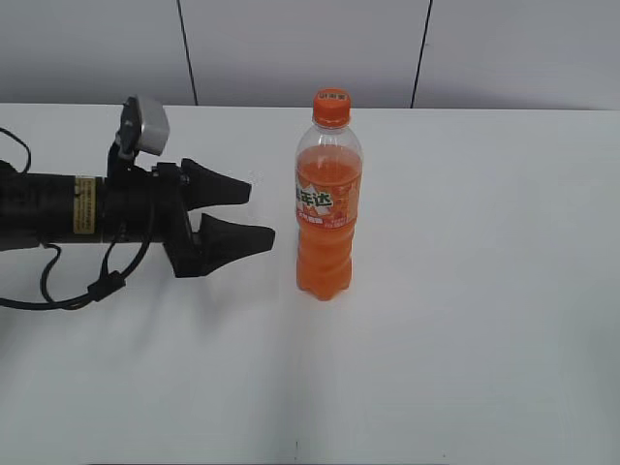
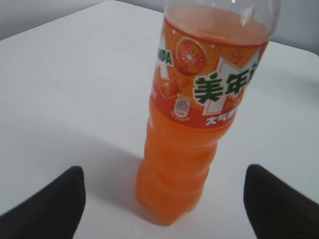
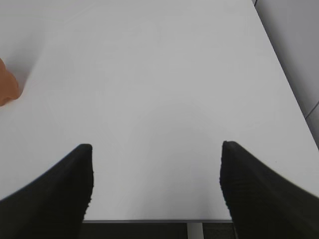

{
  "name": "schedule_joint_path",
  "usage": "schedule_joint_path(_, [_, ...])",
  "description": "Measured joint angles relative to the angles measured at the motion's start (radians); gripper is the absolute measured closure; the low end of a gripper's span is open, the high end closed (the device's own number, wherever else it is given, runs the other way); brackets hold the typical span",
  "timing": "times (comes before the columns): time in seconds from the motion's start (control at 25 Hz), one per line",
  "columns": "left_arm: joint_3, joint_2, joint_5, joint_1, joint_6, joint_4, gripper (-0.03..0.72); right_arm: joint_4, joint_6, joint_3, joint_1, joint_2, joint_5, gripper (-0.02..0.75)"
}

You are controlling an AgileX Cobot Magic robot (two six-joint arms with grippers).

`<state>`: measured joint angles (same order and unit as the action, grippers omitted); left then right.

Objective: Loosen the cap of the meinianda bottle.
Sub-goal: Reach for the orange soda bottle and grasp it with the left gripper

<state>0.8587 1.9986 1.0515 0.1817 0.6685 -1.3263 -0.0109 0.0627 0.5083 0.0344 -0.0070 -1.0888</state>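
I should next grab the meinianda bottle by its labelled middle (image 1: pixel 327 199) (image 2: pixel 204 79) with my left gripper. It will hold the bottle steady while I loosen its cap.
The meinianda bottle (image 1: pixel 328 208) stands upright near the middle of the white table, full of orange soda, with its orange cap (image 1: pixel 331 105) on top. My left gripper (image 1: pixel 262 215) is open, lying level just left of the bottle's lower half, its fingertips a short gap away. In the left wrist view the bottle (image 2: pixel 194 129) stands between and beyond the open fingers (image 2: pixel 164 186); the cap is cut off above. My right gripper (image 3: pixel 157 167) is open and empty over the table's near edge. It does not show in the exterior view. A sliver of the bottle's base (image 3: pixel 6 87) shows at the left.
The white table (image 1: pixel 484 291) runs to a grey panelled wall (image 1: pixel 291 48) at the back. A black cable (image 1: pixel 68 291) trails under the left arm. The table's front edge (image 3: pixel 159 220) lies just under the right gripper.
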Motion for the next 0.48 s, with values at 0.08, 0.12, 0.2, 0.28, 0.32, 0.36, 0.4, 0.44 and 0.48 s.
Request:
schedule_joint_path(0.08, [0.023, 0.014, 0.000, 0.028, -0.001, 0.001, 0.100, 0.000, 0.000, 0.000, 0.000, 0.000, 0.000, 0.146])
schedule_joint_path(0.12, [0.038, 0.023, -0.001, 0.039, -0.002, 0.001, 0.101, 0.000, 0.000, 0.000, 0.000, 0.000, 0.000, 0.146])
schedule_joint_path(0.2, [0.068, 0.043, -0.004, 0.064, -0.003, 0.001, 0.101, 0.000, 0.000, 0.000, 0.000, 0.000, 0.000, 0.146])
schedule_joint_path(0.28, [0.100, 0.063, -0.006, 0.084, -0.003, 0.002, 0.101, 0.000, 0.000, 0.000, 0.000, 0.000, 0.000, 0.146])
schedule_joint_path(0.32, [0.116, 0.075, -0.009, 0.092, -0.003, 0.002, 0.101, 0.000, 0.000, 0.000, 0.000, 0.000, 0.000, 0.146])
schedule_joint_path(0.36, [0.131, 0.086, -0.013, 0.103, -0.003, 0.002, 0.101, 0.000, 0.000, 0.000, 0.000, 0.000, 0.000, 0.146])
schedule_joint_path(0.4, [0.143, 0.094, -0.014, 0.110, -0.003, 0.002, 0.101, 0.000, 0.000, 0.000, 0.000, 0.000, 0.000, 0.146])
schedule_joint_path(0.44, [0.160, 0.103, -0.019, 0.118, -0.003, 0.002, 0.101, 0.000, 0.000, 0.000, 0.000, 0.000, 0.000, 0.146])
schedule_joint_path(0.48, [0.172, 0.112, -0.019, 0.125, -0.003, 0.002, 0.101, 0.000, 0.000, 0.000, 0.000, 0.000, 0.000, 0.146])
